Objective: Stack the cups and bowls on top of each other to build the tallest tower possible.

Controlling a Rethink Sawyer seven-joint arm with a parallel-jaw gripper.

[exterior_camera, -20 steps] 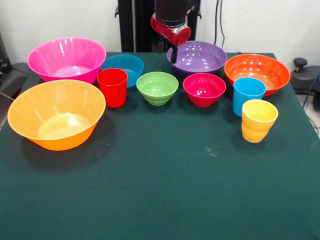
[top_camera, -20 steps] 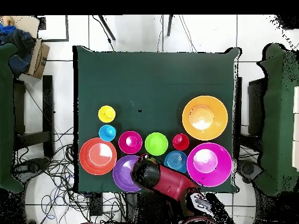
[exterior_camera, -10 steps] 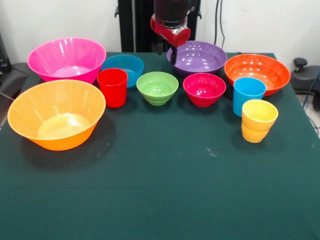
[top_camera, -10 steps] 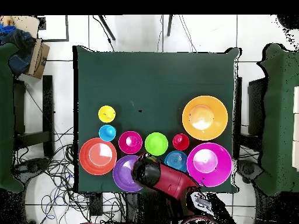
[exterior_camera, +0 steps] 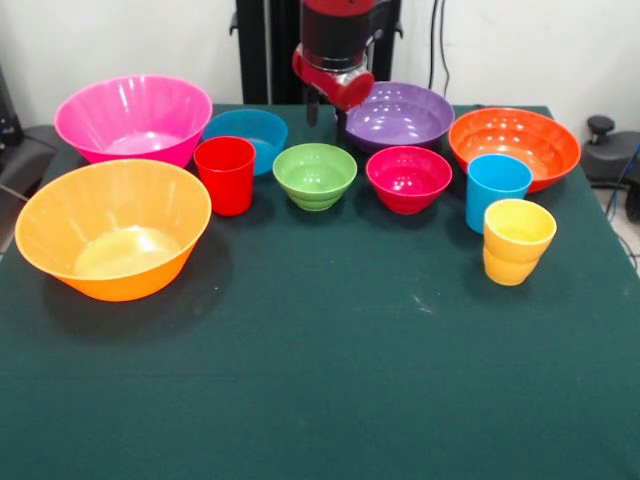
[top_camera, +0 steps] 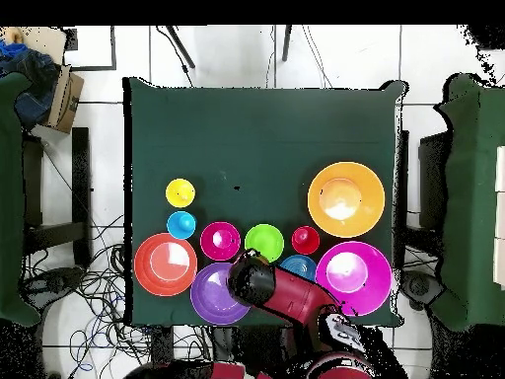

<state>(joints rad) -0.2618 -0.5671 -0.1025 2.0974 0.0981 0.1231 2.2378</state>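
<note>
I need to grab the small green bowl by its thin rim [exterior_camera: 315, 145] next, to build the tallest tower.
All the bowls and cups stand apart on the green table [exterior_camera: 320, 380]. At the left are the large pink bowl [exterior_camera: 133, 118] and the yellow-orange bowl [exterior_camera: 112, 240]. The small blue bowl [exterior_camera: 245, 135], red cup [exterior_camera: 225, 175], green bowl [exterior_camera: 315, 175] and crimson-pink bowl [exterior_camera: 408, 178] line the middle. Purple bowl [exterior_camera: 400, 115], orange bowl [exterior_camera: 515, 145], sky-blue cup [exterior_camera: 497, 190] and yellow cup [exterior_camera: 518, 240] stand at the right. My gripper [exterior_camera: 325, 118] hangs open and empty above the gap between the blue and purple bowls. In the overhead view the arm [top_camera: 281, 296] hides part of the blue bowl [top_camera: 296, 265].
Green-draped tables [top_camera: 15, 197] flank the table on both sides in the overhead view. Cables [top_camera: 89, 286] lie on the tiled floor near the robot's base. A cardboard box [top_camera: 64, 99] sits off one far corner. The near half of the table holds nothing.
In the front view the gripper has shifted left and slightly down, from the purple bowl's left rim toward the blue bowl. The cups and bowls have not moved.
</note>
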